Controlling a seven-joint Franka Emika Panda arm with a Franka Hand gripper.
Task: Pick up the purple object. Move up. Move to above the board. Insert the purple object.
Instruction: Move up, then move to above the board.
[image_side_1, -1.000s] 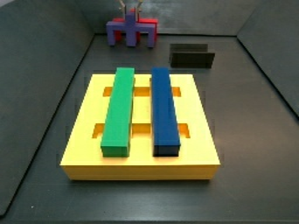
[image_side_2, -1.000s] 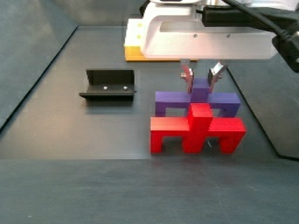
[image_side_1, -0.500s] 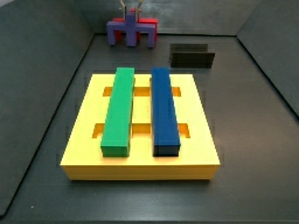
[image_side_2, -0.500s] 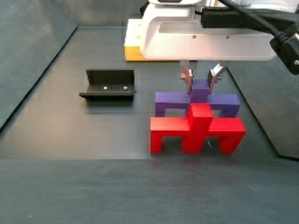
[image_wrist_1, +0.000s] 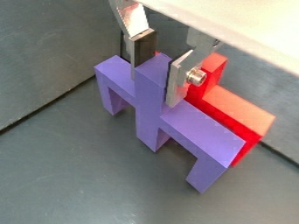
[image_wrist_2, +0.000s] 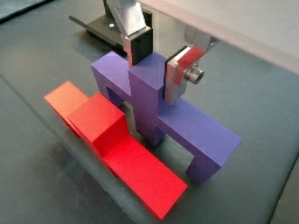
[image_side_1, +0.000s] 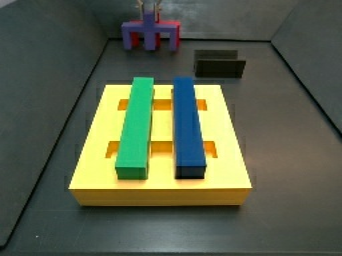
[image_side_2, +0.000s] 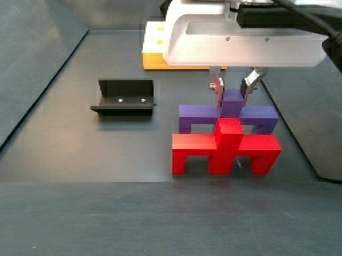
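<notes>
I have grabbed the purple object by its central stem (image_side_1: 150, 31) (image_wrist_1: 152, 83) with my gripper, so the object's legs stay free to go into the board's slots.
The purple object (image_wrist_1: 176, 131) (image_wrist_2: 152, 105) hangs just over the dark floor with its stem pointing up. It is at the far end in a side view (image_side_1: 151, 36), away from the board (image_side_1: 91, 165). My gripper (image_wrist_1: 160, 63) (image_wrist_2: 158, 59) (image_side_2: 233, 80) is low over it and closed on its stem. One silver finger stands on each side of the stem top, against its faces. The yellow board lies flat with a long green bar (image_side_1: 135, 125) and a long blue bar (image_side_1: 189, 125) set in it.
A red piece (image_side_2: 225, 150) (image_wrist_2: 105, 140) of similar shape stands right against the purple object. The dark fixture (image_side_1: 221, 65) (image_side_2: 124, 97) sits on the floor between the pieces and the board. Grey walls enclose the floor.
The gripper has shifted very slightly with the stem. The purple object has risen slightly; the red piece and the board have not moved.
</notes>
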